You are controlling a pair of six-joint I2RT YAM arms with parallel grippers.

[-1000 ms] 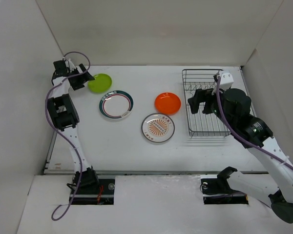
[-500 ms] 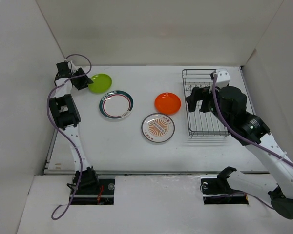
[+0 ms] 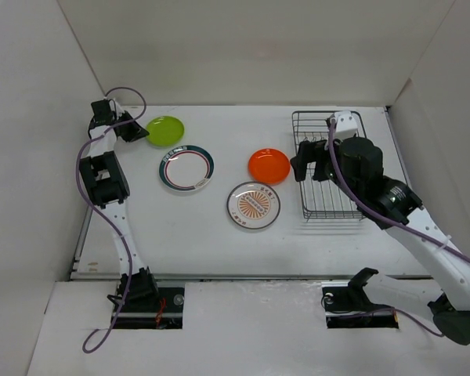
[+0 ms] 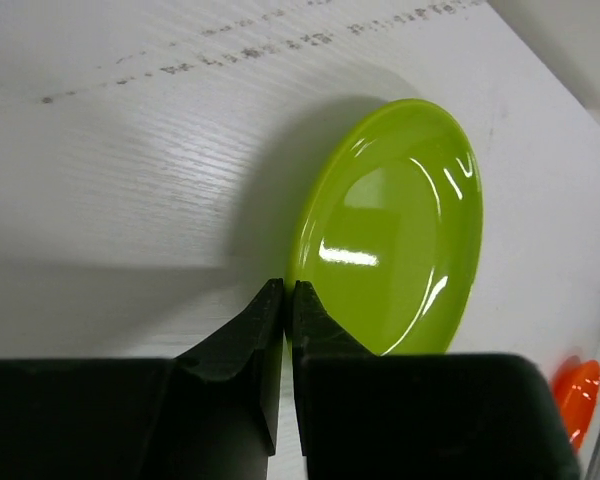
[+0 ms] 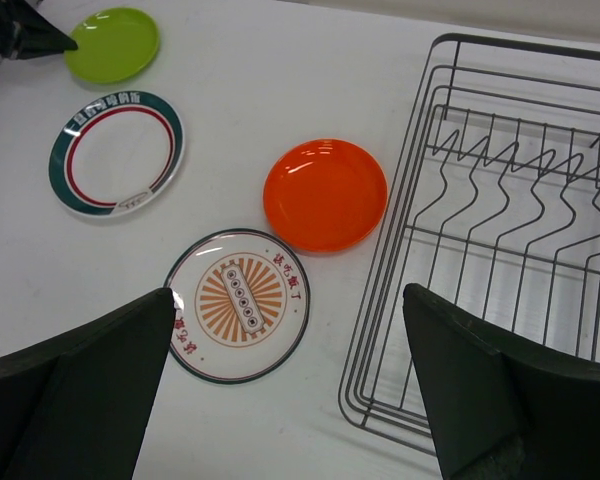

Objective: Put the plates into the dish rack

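My right gripper grabs the lime-green plate [image 3: 165, 131] by the plate's rim opposite my left gripper next, so the rest of the plate stays free to enter the rack.
The lime-green plate [image 3: 165, 131] [image 4: 400, 230] lies at the back left of the table. My left gripper [image 3: 143, 135] [image 4: 288, 287] is shut on its near-left rim. The green-and-red ringed plate [image 3: 186, 168] [image 5: 116, 152], the orange plate [image 3: 269, 165] [image 5: 325, 194] and the sunburst plate [image 3: 253, 205] [image 5: 238, 305] lie flat mid-table. The dish rack [image 3: 323, 112] [image 5: 377, 300] stands at the right, holding nothing. My right gripper [image 3: 309, 160] [image 5: 290, 400] hovers open over the rack's left edge, beside the orange plate.
White walls enclose the table on the left, back and right. The left arm's purple cable [image 3: 82, 164] loops along the left wall. The right arm's body [image 3: 368, 172] covers part of the rack.
The left jaws closed onto the lime-green plate's rim, and the plate shifted slightly right. The right arm moved left across the rack toward the orange plate, staying open.
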